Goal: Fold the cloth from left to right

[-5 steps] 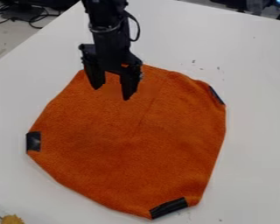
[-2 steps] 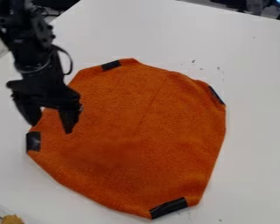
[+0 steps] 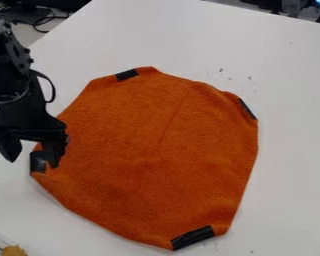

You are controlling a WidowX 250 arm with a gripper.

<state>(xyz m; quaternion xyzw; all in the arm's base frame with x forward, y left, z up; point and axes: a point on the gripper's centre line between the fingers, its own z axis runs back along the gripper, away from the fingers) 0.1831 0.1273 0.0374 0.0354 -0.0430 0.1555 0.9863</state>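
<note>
Next, my gripper needs to take hold of the cloth by its black-taped corner to fold it over toward the orange cloth's opposite taped edge.
At the left edge of the view, my gripper (image 3: 34, 161) hangs open, with a wide gap between its fingers. Its right finger overlaps the black tape patch (image 3: 38, 162) on the left corner of the orange cloth (image 3: 149, 160), while the other finger is over the white table left of the cloth. Nothing is held. The cloth lies spread out in the middle, with more black patches at its top, right and bottom corners and a faint crease running down from the top.
The white table (image 3: 289, 150) surrounds the cloth. A clear container with a yellowish-brown item (image 3: 14, 250) sits at the bottom left corner. Dark cables (image 3: 36, 21) lie beyond the table's upper left edge.
My gripper has moved from the cloth's top down and left to its left corner, uncovering the black patch at the top. The cloth has stayed where it was.
</note>
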